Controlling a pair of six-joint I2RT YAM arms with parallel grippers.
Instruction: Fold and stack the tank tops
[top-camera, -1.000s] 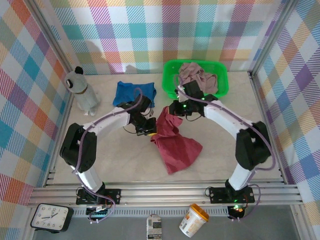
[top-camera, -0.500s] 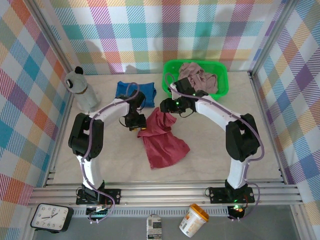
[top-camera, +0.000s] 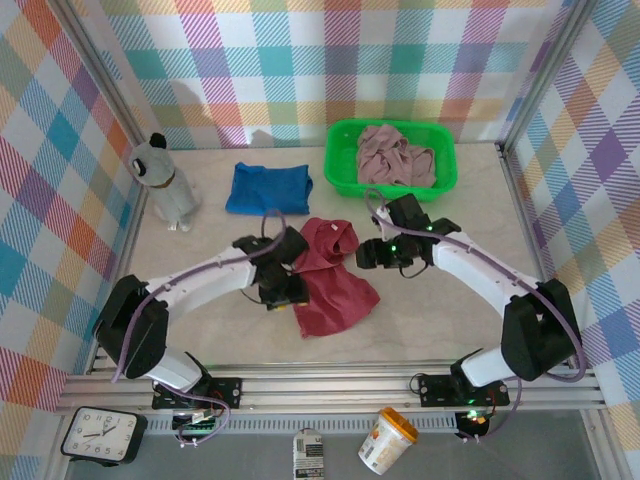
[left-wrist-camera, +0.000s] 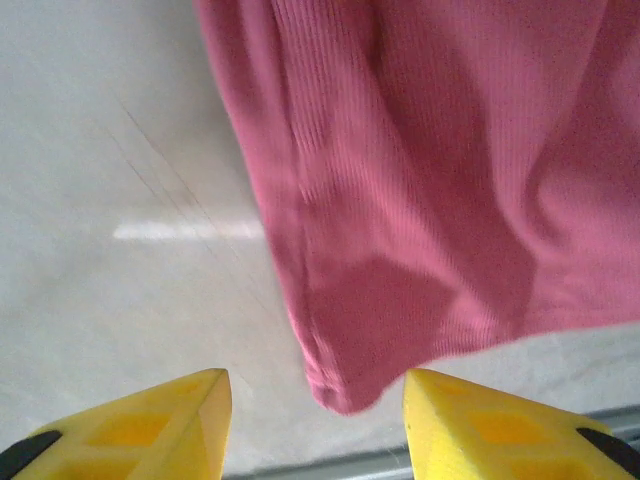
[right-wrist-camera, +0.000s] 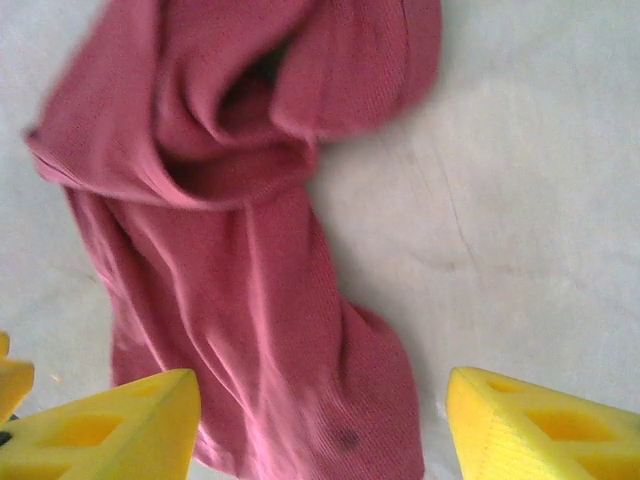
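Note:
I need to grab the dark red tank top by its loose outer edge (top-camera: 373, 297) (right-wrist-camera: 388, 398) with my right gripper next, so that I can spread it open for folding.
The dark red tank top (top-camera: 335, 280) lies crumpled on the table's middle, free of both grippers. My left gripper (top-camera: 285, 290) stands open at its left edge; in the left wrist view a corner of the red top (left-wrist-camera: 430, 180) lies just ahead of the open left gripper (left-wrist-camera: 315, 425), untouched. My right gripper (top-camera: 373, 252) is open beside the top's right side; in the right wrist view the right gripper (right-wrist-camera: 320, 430) hovers above the red top (right-wrist-camera: 250, 290). The royal blue tank top (top-camera: 268, 187) lies folded at the back. The pale pink tank top (top-camera: 395, 158) sits bunched in the basket.
The bright green basket (top-camera: 443, 178) stands at the back right. A grey and white dog figure (top-camera: 168, 185) stands at the back left. Checked walls close in three sides, and a metal rail (top-camera: 330, 378) runs along the near edge.
Both grippers opened and let go of the red top, which dropped onto the table. Both arms drew back toward the near side, the right one moving rightward.

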